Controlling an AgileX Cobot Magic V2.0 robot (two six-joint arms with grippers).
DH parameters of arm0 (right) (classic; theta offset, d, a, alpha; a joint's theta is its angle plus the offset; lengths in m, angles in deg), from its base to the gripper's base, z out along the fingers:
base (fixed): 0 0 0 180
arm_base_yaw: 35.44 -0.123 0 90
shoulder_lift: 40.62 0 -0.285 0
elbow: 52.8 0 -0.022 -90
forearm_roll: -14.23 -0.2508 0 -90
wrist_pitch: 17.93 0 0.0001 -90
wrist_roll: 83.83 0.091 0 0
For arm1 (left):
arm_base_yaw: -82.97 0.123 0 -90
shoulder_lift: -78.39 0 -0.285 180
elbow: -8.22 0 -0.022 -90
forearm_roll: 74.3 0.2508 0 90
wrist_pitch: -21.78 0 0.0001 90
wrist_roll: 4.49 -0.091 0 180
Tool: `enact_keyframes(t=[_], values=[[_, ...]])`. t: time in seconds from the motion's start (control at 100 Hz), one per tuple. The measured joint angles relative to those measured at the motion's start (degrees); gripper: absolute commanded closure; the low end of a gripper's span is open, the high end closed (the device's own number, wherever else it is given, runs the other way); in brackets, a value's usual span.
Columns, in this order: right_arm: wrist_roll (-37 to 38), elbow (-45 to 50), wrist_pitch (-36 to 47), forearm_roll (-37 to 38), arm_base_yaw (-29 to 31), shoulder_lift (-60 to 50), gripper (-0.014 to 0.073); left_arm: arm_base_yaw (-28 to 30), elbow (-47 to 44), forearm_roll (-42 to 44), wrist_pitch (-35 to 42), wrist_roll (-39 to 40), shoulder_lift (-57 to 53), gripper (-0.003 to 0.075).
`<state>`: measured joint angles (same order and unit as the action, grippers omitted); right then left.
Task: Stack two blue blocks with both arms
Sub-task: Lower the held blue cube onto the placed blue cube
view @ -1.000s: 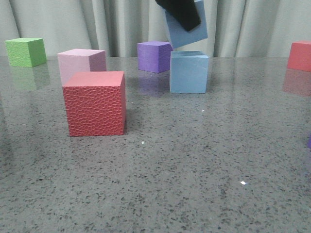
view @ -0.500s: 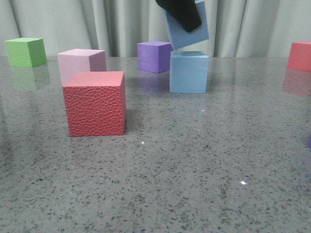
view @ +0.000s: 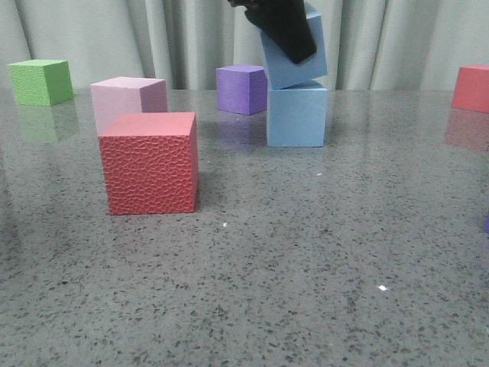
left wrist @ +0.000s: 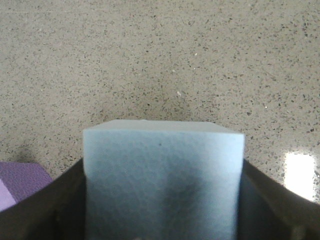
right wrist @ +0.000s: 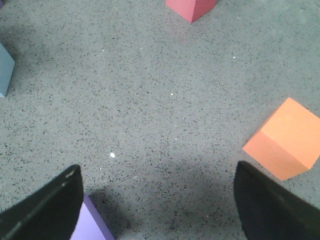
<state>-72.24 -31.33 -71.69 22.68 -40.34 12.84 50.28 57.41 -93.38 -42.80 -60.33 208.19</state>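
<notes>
The tilted block's lower edge rests on the lower blue block's top and the tilted block would stand if released, so my left gripper releases it next.
One blue block [view: 296, 115] stands on the table towards the back middle. The other blue block [view: 302, 60] sits tilted on its top, touching it. My left gripper [view: 284, 27] is shut on that upper block, with one black finger across its front face. In the left wrist view the held blue block [left wrist: 162, 180] fills the space between the dark fingers [left wrist: 65, 200]. My right gripper [right wrist: 157, 200] does not show in the front view. It hangs open over bare table with nothing between its fingers [right wrist: 50, 205].
A textured red cube [view: 149, 162] stands at the front left with a pink cube [view: 126, 99] behind it. A green cube [view: 40, 81] is at the far left and a purple cube [view: 241, 88] just left of the stack. Another red cube [view: 471, 86] is at the far right. An orange cube [right wrist: 285, 145] and a lilac cube [right wrist: 87, 225] lie near the right gripper.
The left gripper has come down with the tilted blue block. The block hung just above the lower blue block and now rests on its top.
</notes>
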Motion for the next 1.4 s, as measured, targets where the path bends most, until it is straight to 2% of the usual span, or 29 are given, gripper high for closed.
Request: enact_keyframes(t=[0.23,0.5,1.4], values=[[0.0,0.0,0.0,0.0,0.0,0.0,-0.0015,0.0,0.0,0.0,0.0,0.0,0.0,0.0437],[0.0,0.0,0.1,0.0,0.0,0.0,-0.0015,0.0,0.0,0.0,0.0,0.0,0.0,0.0289],[0.0,0.0,0.1,0.0,0.0,0.0,-0.0015,0.0,0.0,0.0,0.0,0.0,0.0,0.0095]])
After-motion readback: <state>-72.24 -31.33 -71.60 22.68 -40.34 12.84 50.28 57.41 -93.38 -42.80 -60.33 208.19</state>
